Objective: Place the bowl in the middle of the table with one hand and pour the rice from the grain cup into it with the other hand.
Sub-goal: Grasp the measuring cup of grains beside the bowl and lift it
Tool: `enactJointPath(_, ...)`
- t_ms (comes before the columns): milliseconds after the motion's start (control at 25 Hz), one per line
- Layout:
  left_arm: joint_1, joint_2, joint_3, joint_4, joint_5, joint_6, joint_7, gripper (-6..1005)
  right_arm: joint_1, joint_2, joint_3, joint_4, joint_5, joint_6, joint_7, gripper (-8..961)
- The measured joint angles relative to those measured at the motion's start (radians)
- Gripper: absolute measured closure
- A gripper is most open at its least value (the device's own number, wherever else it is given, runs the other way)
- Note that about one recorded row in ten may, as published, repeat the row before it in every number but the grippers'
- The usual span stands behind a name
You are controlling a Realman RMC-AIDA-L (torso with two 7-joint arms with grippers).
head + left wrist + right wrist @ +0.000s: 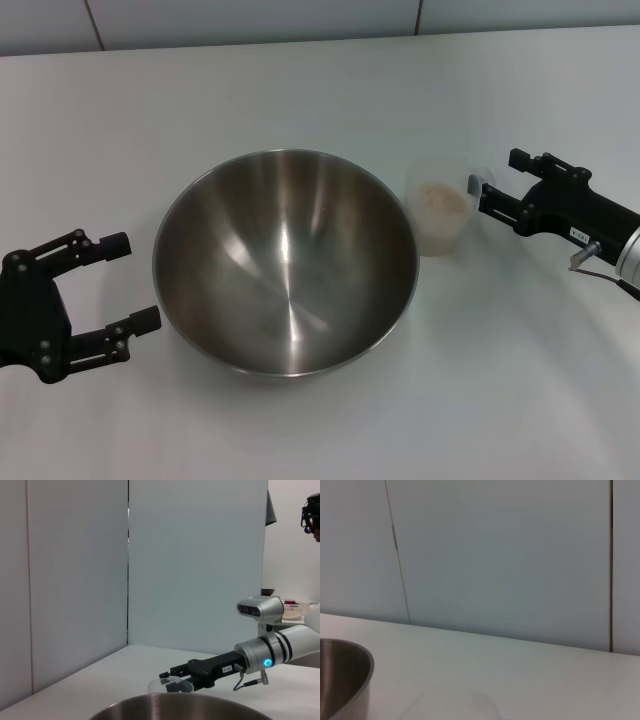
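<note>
The grain cup's handle (487,177) sits between the right gripper's fingers, and one finger shows through the handle's clear loop, so the right gripper should close on the handle now.
The steel bowl (285,262) stands on the white table (300,80), about in the middle. Its rim shows in the left wrist view (180,706) and the right wrist view (345,677). The clear grain cup (440,215) stands upright just right of the bowl, with rice (441,197) in it. My right gripper (497,180) is open at the cup's right side, fingertips close to its rim; it also shows in the left wrist view (172,677) by the cup (169,686). My left gripper (130,282) is open and empty, just left of the bowl.
Grey wall panels (250,20) run along the table's far edge. A dark piece of equipment (312,515) and a far bench with items (292,607) show in the left wrist view. Bare tabletop lies in front of and behind the bowl.
</note>
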State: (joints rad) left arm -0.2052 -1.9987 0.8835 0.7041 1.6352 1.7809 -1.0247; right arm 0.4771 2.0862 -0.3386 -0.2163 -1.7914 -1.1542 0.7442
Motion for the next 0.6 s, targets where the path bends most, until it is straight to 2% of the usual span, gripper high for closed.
enactJointPath(200,0.000,0.000,-0.001,0.000,0.000,0.000,-0.001,192,-0.002,0.000,0.001,0.039,0.066,-0.004,-0.117,257)
enactJointPath(280,0.001,-0.003,-0.043,0.005,0.000,-0.001,-0.027,192,-0.003,0.000,0.001,0.083,0.113,-0.013,-0.222,266)
enactJointPath(480,0.003,-0.001,-0.075,0.004,0.000,0.003,-0.040,192,-0.001,-0.001,-0.005,0.097,0.119,-0.012,-0.249,467)
enactJointPath(600,0.006,-0.002,-0.074,0.007,0.000,0.005,-0.036,195,-0.001,-0.001,-0.003,0.097,0.120,-0.013,-0.250,535)
